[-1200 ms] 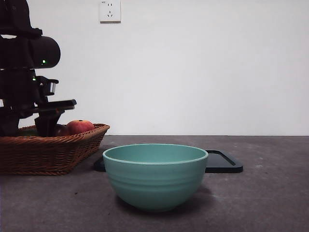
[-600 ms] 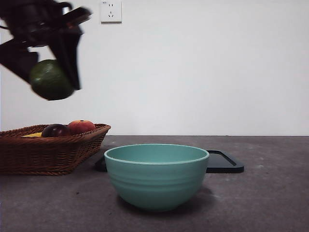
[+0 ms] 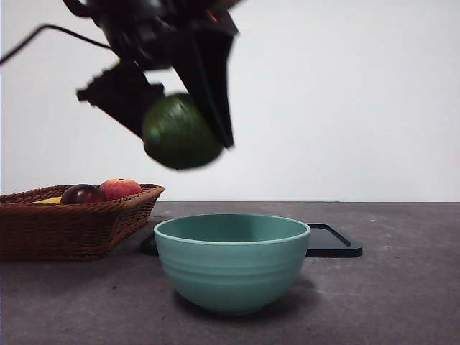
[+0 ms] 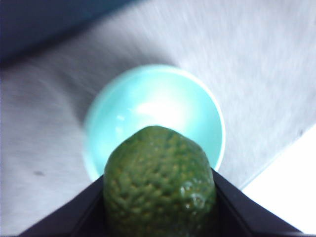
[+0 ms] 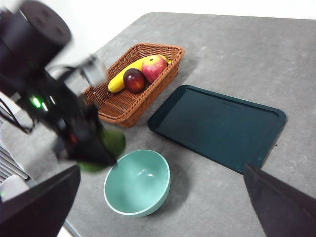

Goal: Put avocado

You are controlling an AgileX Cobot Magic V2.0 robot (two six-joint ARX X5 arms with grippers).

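The robot's right gripper will next grab the teal bowl by its rim (image 3: 291,237), so that the bowl with the avocado gets onto the tray (image 3: 334,244).
My left gripper (image 3: 180,136) is shut on the avocado (image 3: 180,133), a dull olive-green rounded fruit, and holds it in the air above the left rim of the teal bowl (image 3: 231,260). In the left wrist view the avocado (image 4: 159,182) sits between the black jaws with the bowl (image 4: 153,111) right below it. The right wrist view shows the left arm with the avocado (image 5: 109,144) beside the bowl (image 5: 138,182). My right gripper (image 5: 158,207) waits high above the table, jaws wide apart and empty.
A wicker basket (image 3: 72,223) at the left holds a dark maroon fruit (image 3: 81,193), a red-orange fruit (image 3: 119,188) and a banana (image 5: 129,72). A black tray (image 5: 217,126) lies behind the bowl. A wall stands at the back.
My left gripper has lifted the avocado out of the basket and carried it rightward, from above the basket to above the bowl's left rim.
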